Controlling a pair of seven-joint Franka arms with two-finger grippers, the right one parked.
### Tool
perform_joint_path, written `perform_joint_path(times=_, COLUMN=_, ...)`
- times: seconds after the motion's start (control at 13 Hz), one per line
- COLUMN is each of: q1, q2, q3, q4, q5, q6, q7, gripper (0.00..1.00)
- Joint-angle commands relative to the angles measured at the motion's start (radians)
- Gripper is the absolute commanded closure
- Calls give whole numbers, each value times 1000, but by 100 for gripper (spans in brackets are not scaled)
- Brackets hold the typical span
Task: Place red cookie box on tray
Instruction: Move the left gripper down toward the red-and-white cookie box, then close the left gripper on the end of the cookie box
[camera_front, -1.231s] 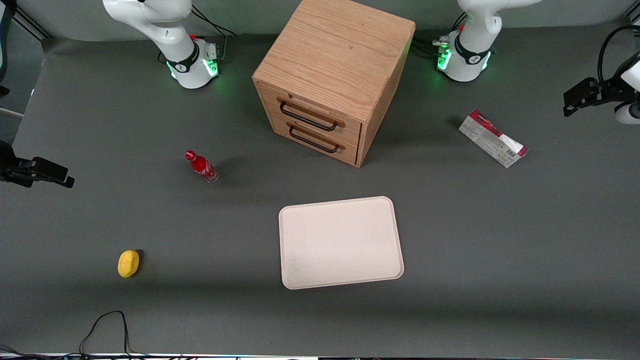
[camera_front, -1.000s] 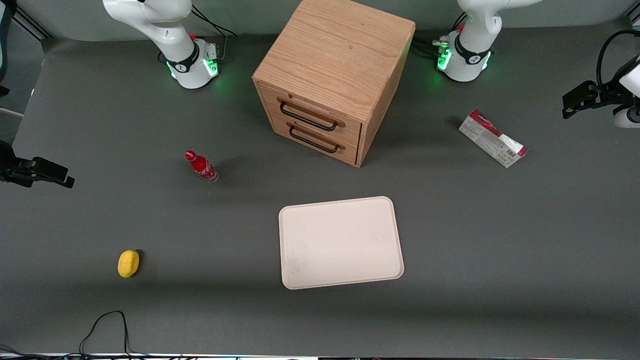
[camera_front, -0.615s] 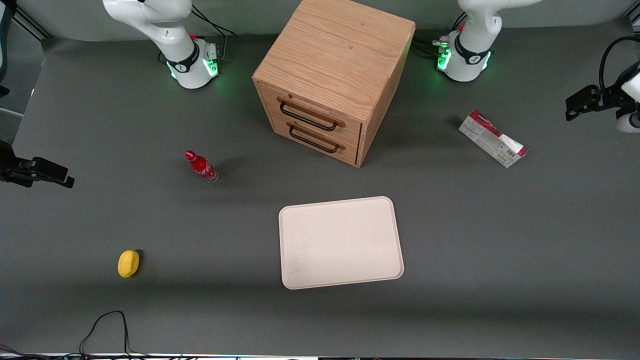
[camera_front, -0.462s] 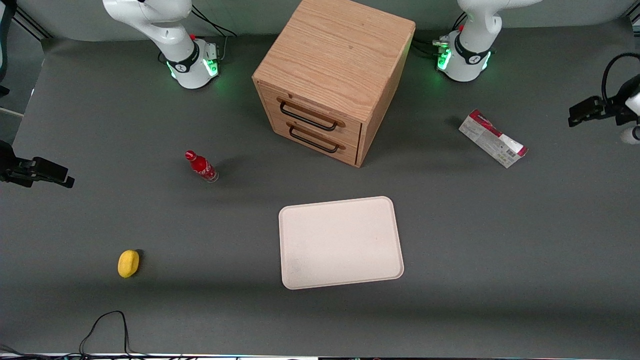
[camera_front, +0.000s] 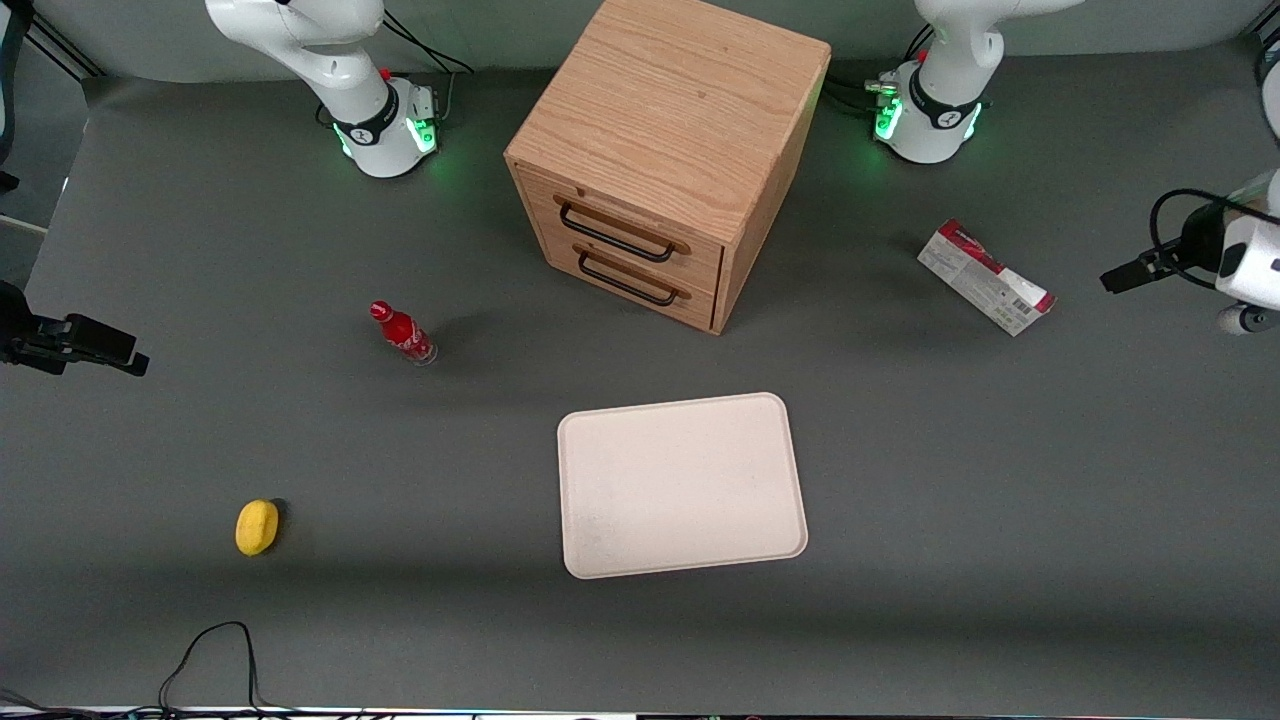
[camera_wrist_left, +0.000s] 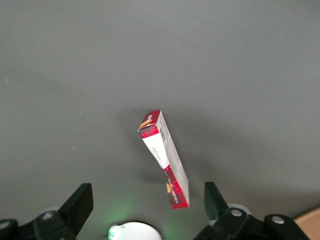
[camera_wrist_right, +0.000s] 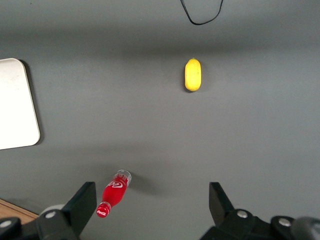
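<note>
To set the red cookie box (camera_front: 985, 277) on the cream-white tray (camera_front: 683, 485), my left gripper should next grab the box by its broad sides.
The red cookie box (camera_front: 985, 277) lies on the grey table between the wooden cabinet and the working arm's end of the table. It is a slim carton with red edges and a pale printed face. The left arm's gripper (camera_front: 1135, 272) hangs above the table, beside the box and farther toward the working arm's end. In the left wrist view the gripper (camera_wrist_left: 147, 202) is open, its black fingers (camera_wrist_left: 79, 204) spread wide, and the cookie box (camera_wrist_left: 165, 160) lies on the table below them, untouched. The cream-white tray (camera_front: 683, 485) sits bare, nearer the front camera than the cabinet.
A wooden two-drawer cabinet (camera_front: 665, 160) stands at the table's middle. A small red bottle (camera_front: 402, 333) and a yellow fruit (camera_front: 257, 526) lie toward the parked arm's end. A black cable (camera_front: 215, 660) loops at the front edge. The working arm's base (camera_front: 925, 110) stands near the cabinet.
The left arm's gripper has turned and come lower and closer to the cookie box. The box, tray and other things have not moved.
</note>
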Motion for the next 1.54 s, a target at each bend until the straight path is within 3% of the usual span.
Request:
perform_joint_path(times=0.0, q1=-11, q2=-61, q3=13, q4=-145, q5=-8, q6=108, q7=-185, gripper=1)
perform_joint_path(times=0.38, q1=-5, q2=-83, q3=34, q4=-349, q5=-8, q6=311, q7=-313, gripper=1)
perform_joint_path(times=0.69, q1=-3, q2=-64, q3=61, q4=-541, q5=-8, q6=596, q7=-372, gripper=1)
perform_joint_path(times=0.92, q1=-6, q2=-29, q3=59, q4=-592, q5=-11, q6=676, q7=-455, gripper=1)
perform_joint_path(times=1.31, q1=-14, q2=17, q3=56, q4=-671, q5=-114, q6=773, q7=-463, gripper=1)
perform_joint_path(times=1.46, q1=-20, q2=19, q3=1, q4=-684, q5=-183, q6=764, q7=-463, gripper=1)
